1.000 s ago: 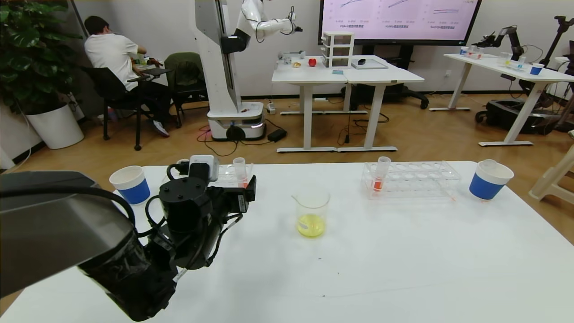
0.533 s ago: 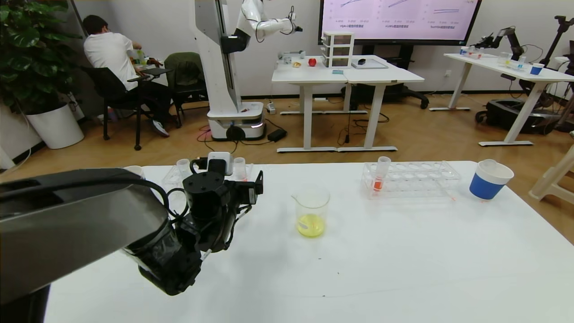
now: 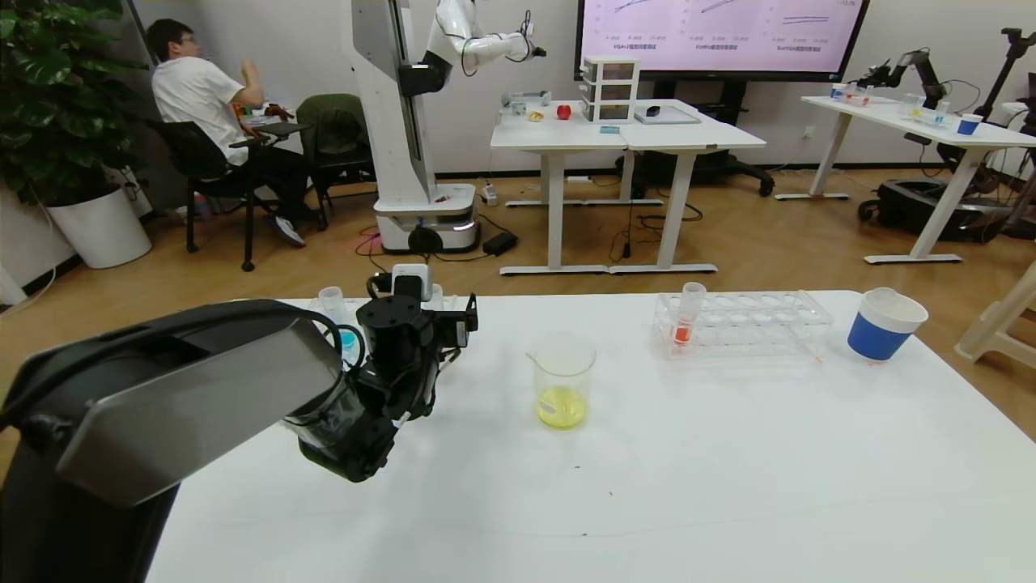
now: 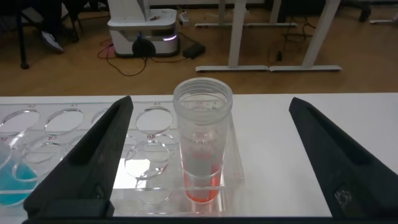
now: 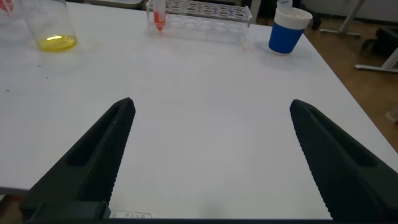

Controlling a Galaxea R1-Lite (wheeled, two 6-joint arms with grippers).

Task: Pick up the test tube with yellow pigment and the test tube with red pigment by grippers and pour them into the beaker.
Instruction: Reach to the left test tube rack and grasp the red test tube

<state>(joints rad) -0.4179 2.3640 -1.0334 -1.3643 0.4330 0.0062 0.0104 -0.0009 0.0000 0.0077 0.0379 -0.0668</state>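
Observation:
The left gripper's fingers are beside the red tube's upper part [image 4: 203, 115] in the left wrist view, above the clear rack [image 4: 74, 134], so they would hold the tube if they closed now. The left gripper should close.
In the left wrist view a red pigment test tube [image 4: 202, 146] stands upright in the end hole of a clear rack [image 4: 74, 134]. My left gripper [image 4: 209, 102] is open, with a finger on each side of the tube and well apart from it. In the head view that gripper [image 3: 457, 317] is at the left rack, and this tube is hidden behind it. The beaker [image 3: 564, 379] at table centre holds yellow liquid. A second red tube [image 3: 686, 316] stands in the right rack [image 3: 753, 324]. No tube with yellow pigment shows. My right gripper [image 5: 211, 104] is open and empty over bare table.
A blue-and-white paper cup [image 3: 885, 325] stands at the right, past the right rack. A tube with blue liquid [image 3: 349, 338] stands in the left rack. My bulky left arm [image 3: 202, 389] covers the table's left side.
My left arm has moved forward and to the right up to the left rack, and now hides the left paper cup and the red tube there. The beaker and right rack have not moved.

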